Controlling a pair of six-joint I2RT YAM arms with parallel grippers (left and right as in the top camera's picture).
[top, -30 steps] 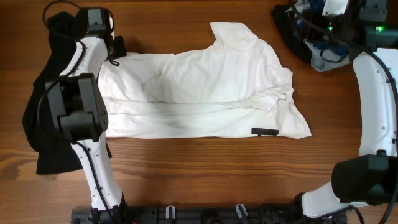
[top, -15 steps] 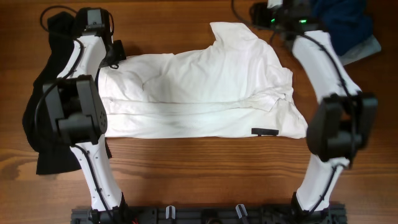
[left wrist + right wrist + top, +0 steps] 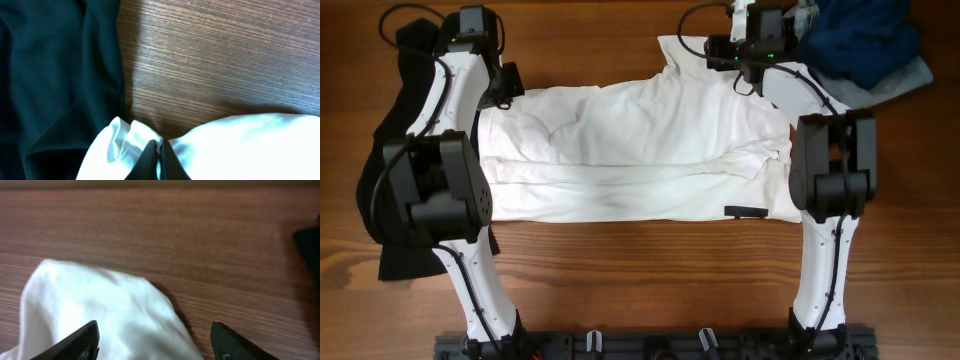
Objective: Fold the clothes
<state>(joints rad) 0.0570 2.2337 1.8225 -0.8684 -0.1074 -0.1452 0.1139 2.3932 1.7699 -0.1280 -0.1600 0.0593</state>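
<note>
My right gripper next needs to grab the white T-shirt (image 3: 640, 150) by its far edge by the sleeve (image 3: 684, 50), opposite my left gripper's corner, to fold the shirt evenly.
The white T-shirt (image 3: 640, 150) lies partly folded across the table, its small black hem tag (image 3: 746, 211) at the lower right. My left gripper (image 3: 505, 92) is at the shirt's upper left corner. In the left wrist view it (image 3: 159, 155) is shut on a pinch of white cloth (image 3: 125, 145). My right gripper (image 3: 712, 50) hovers over the shirt's upper right sleeve. In the right wrist view its fingers (image 3: 155, 337) are spread wide open above the white sleeve (image 3: 100, 310), holding nothing. No stripe print shows.
A black garment (image 3: 390, 180) lies along the left edge under my left arm, also in the left wrist view (image 3: 50, 75). A blue garment pile (image 3: 865, 45) sits at the back right. Bare wood table (image 3: 650, 280) runs along the front.
My right arm has swung down from high up at the right side to the shirt's upper right sleeve. My left gripper stays shut on the shirt corner.
</note>
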